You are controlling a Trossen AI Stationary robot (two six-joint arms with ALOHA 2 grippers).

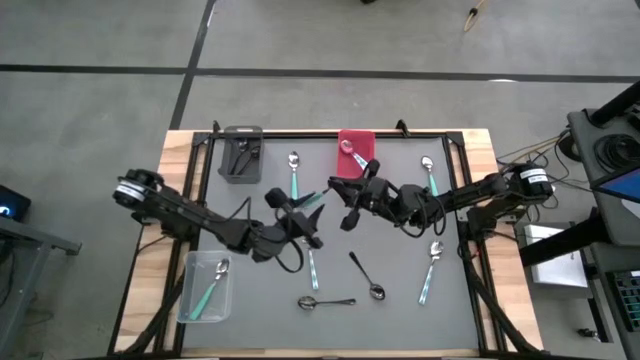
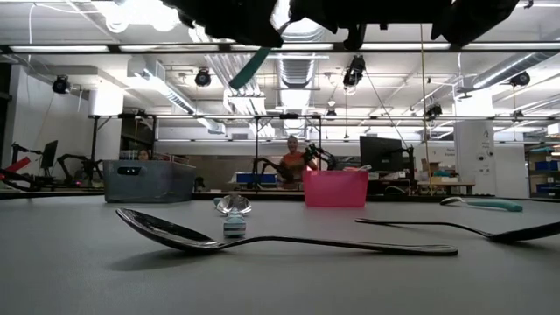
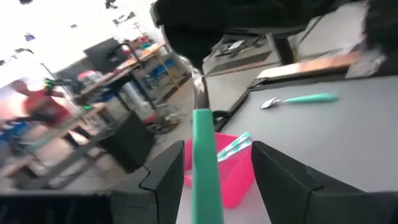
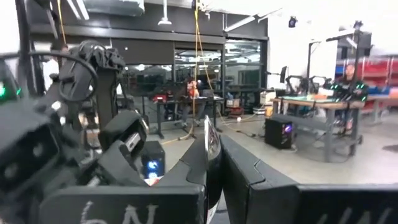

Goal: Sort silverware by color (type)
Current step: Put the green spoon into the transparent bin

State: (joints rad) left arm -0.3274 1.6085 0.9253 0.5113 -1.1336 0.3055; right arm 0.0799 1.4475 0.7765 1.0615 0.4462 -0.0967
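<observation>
I should next grab the teal spoon by its teal handle (image 1: 316,200) with my left gripper. Then I will sort the teal spoon into the clear bin (image 1: 205,285).
Above the middle of the table, my right gripper (image 1: 343,198) is shut on a spoon with a teal handle (image 1: 316,200) and a shiny metal end. The handle (image 3: 205,168) reaches out between the open fingers of my left gripper (image 1: 305,212), with a gap on either side of it. In the low view the handle (image 2: 254,66) slants down from the dark grippers at the top. More teal-handled spoons (image 1: 294,172) (image 1: 430,270) and dark spoons (image 1: 365,275) (image 1: 327,301) lie flat on the grey mat. My right gripper pinches the spoon's shiny metal end (image 4: 210,144) between its two fingers. It comes roughly level from the table's right side. The spoon is lifted clear of the table, and its teal handle sticks out toward my left gripper.
A grey bin (image 1: 241,152) with dark pieces stands at the far left. A red bin (image 1: 355,150) with a teal-handled spoon is at the far middle, and a clear bin (image 1: 205,285) with another is at the near left. Another teal-handled spoon (image 1: 430,175) lies at the far right.
</observation>
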